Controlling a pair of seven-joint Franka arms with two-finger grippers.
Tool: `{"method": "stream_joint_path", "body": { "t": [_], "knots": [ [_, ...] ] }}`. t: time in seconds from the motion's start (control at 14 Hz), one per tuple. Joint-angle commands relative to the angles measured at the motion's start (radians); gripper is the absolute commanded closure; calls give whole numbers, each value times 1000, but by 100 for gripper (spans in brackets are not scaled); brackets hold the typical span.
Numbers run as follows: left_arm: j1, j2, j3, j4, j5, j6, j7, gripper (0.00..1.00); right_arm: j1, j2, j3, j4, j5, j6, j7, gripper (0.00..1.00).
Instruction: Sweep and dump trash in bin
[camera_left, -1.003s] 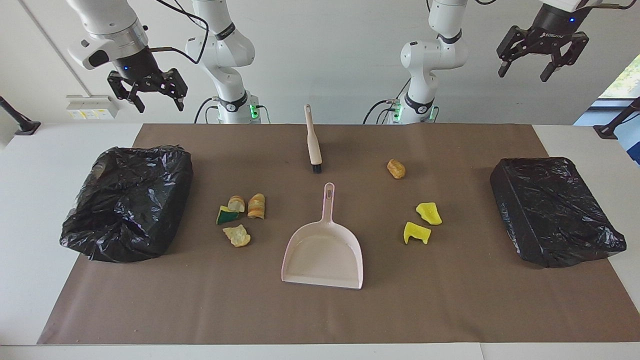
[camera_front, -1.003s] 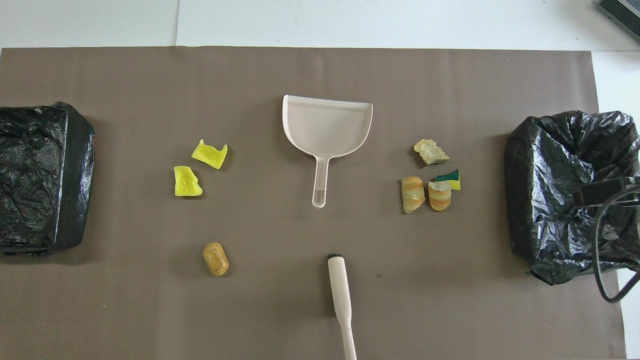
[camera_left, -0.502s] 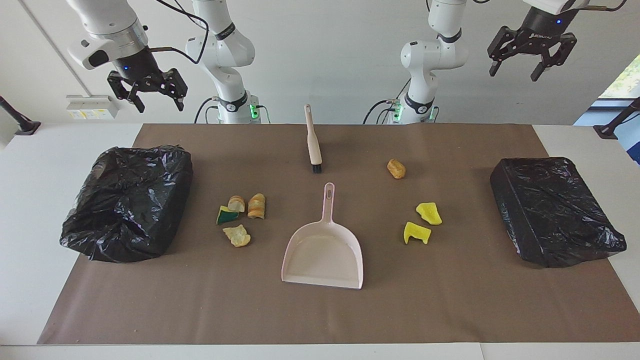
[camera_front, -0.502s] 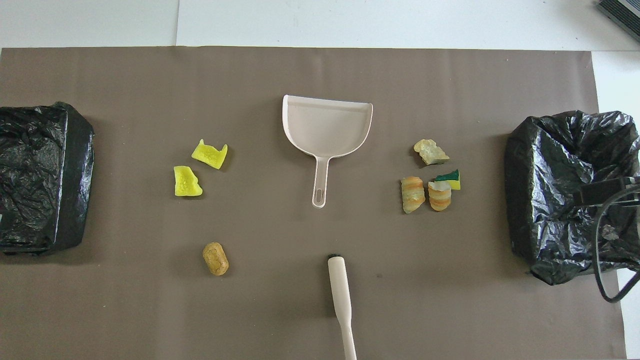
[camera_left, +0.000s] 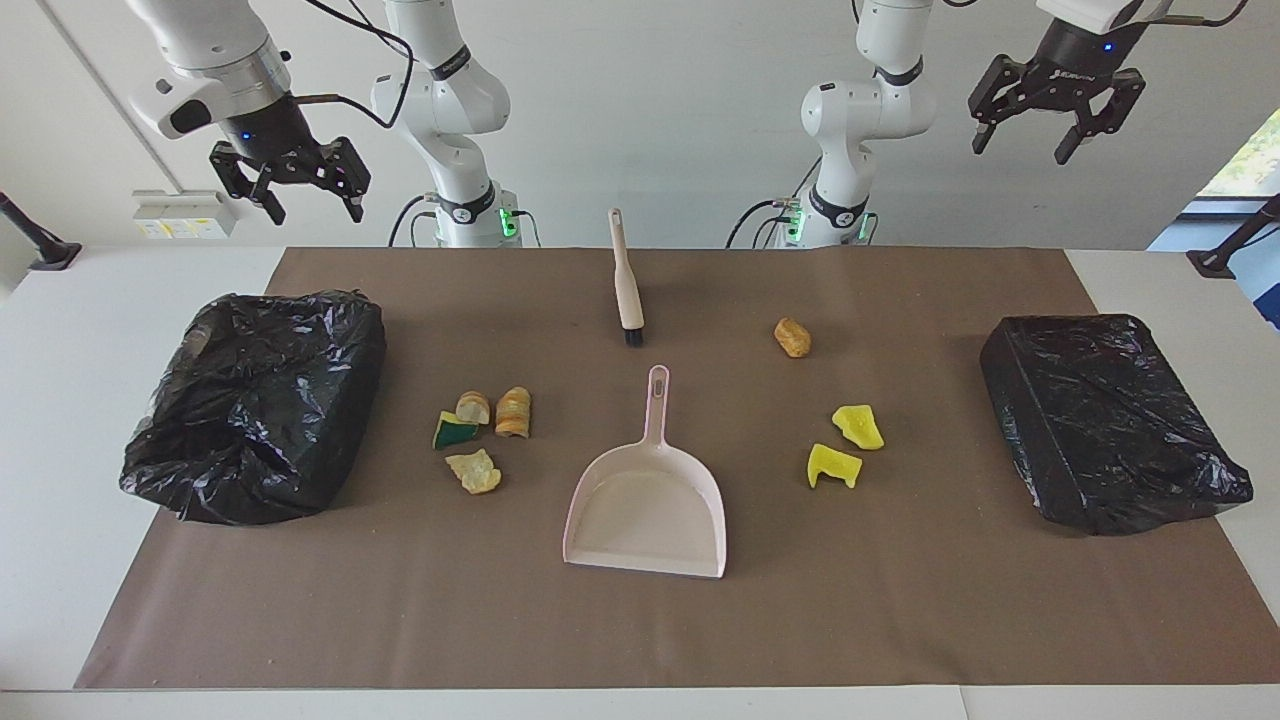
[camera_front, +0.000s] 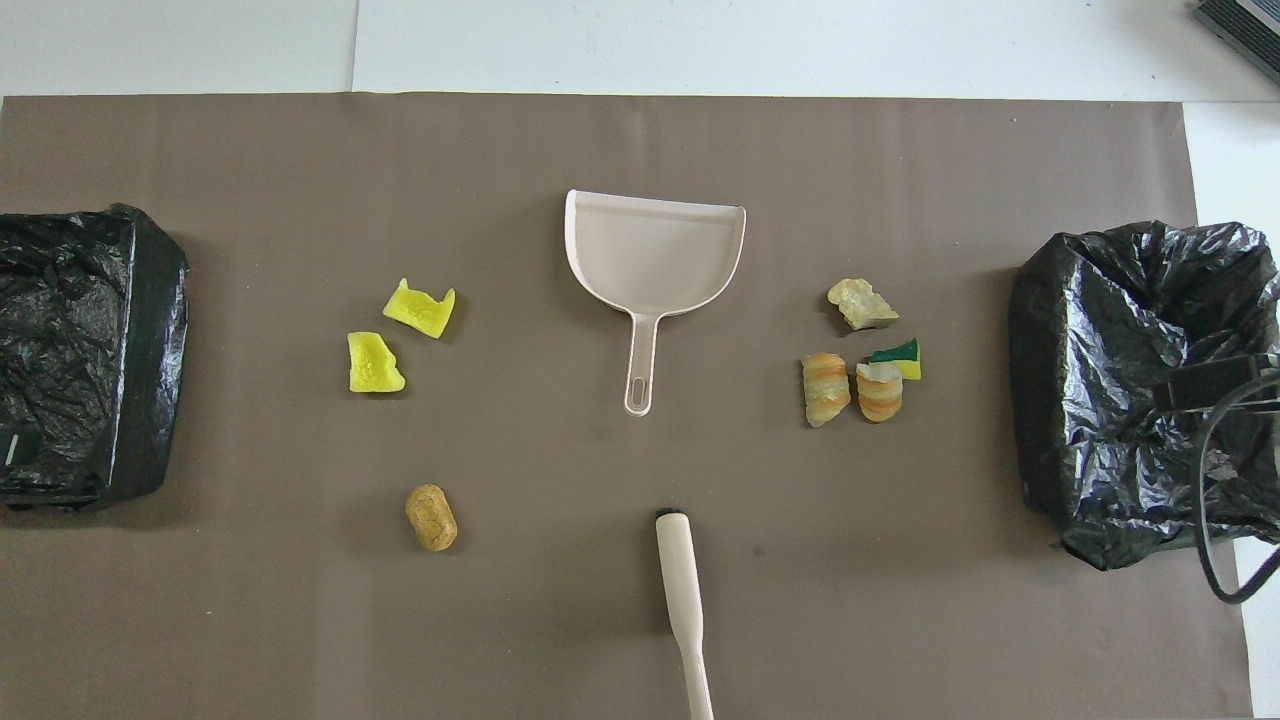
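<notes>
I should next grab the pink dustpan by its narrow handle (camera_front: 641, 365) with my right gripper, because the dustpan's pan is far wider than my fingers.
The trash lies on the brown mat. Two yellow foam chunks (camera_left: 858, 426) (camera_front: 420, 308) and a tan lump (camera_left: 792, 337) (camera_front: 431, 517) lie toward the left arm's end. A green-and-yellow sponge wedge (camera_left: 455, 431) (camera_front: 900, 358), two striped tan lumps (camera_left: 514, 411) and a pale lump (camera_left: 474, 470) lie toward the right arm's end. The pink dustpan (camera_left: 648, 505) (camera_front: 655, 260) sits mid-mat, and the beige-handled brush (camera_left: 627, 280) (camera_front: 680, 590) lies nearer to the robots. My left gripper (camera_left: 1018, 152) and right gripper (camera_left: 317, 215) are open, empty and raised high above the bins' ends of the table.
A bin lined with a black bag (camera_left: 255, 400) (camera_front: 1130, 380) stands at the right arm's end, its bag crumpled open. A second black-bagged bin (camera_left: 1105, 420) (camera_front: 70, 350) stands at the left arm's end. A black cable (camera_front: 1215, 500) hangs over the first bin.
My left gripper has drifted slightly toward the table's middle. My right gripper has stayed at about the same height. Nothing on the mat has moved.
</notes>
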Motion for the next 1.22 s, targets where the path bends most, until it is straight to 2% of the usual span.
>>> {"method": "stream_joint_path", "body": {
  "t": [0.0, 0.29, 0.5, 0.65, 0.86, 1.0, 1.15],
  "knots": [
    [-8, -50, -12, -73, 1, 11, -15, 0, -14, -17, 4, -21, 2, 11, -25, 0],
    [-8, -74, -78, -147, -22, 16, -16, 0, -14, -18, 4, -21, 2, 11, -25, 0],
    [-8, -167, -156, -287, -72, 71, -18, 0, -14, -18, 4, -21, 2, 11, -25, 0],
    [-8, -197, -231, -366, -97, 108, -93, 0, -14, -18, 4, -19, 3, -2, -31, 0],
    [-10, -203, -352, -459, -152, 213, -231, 0, -7, -27, 7, -24, -1, -27, -35, 0],
    [-72, -200, -408, -533, -168, 299, -333, 0, -3, -47, 10, -73, -1, -23, -37, 0],
    [-210, -202, -409, -651, -169, 469, -464, 0, -6, -49, 9, -133, -1, -3, -43, 0]
  ]
}}
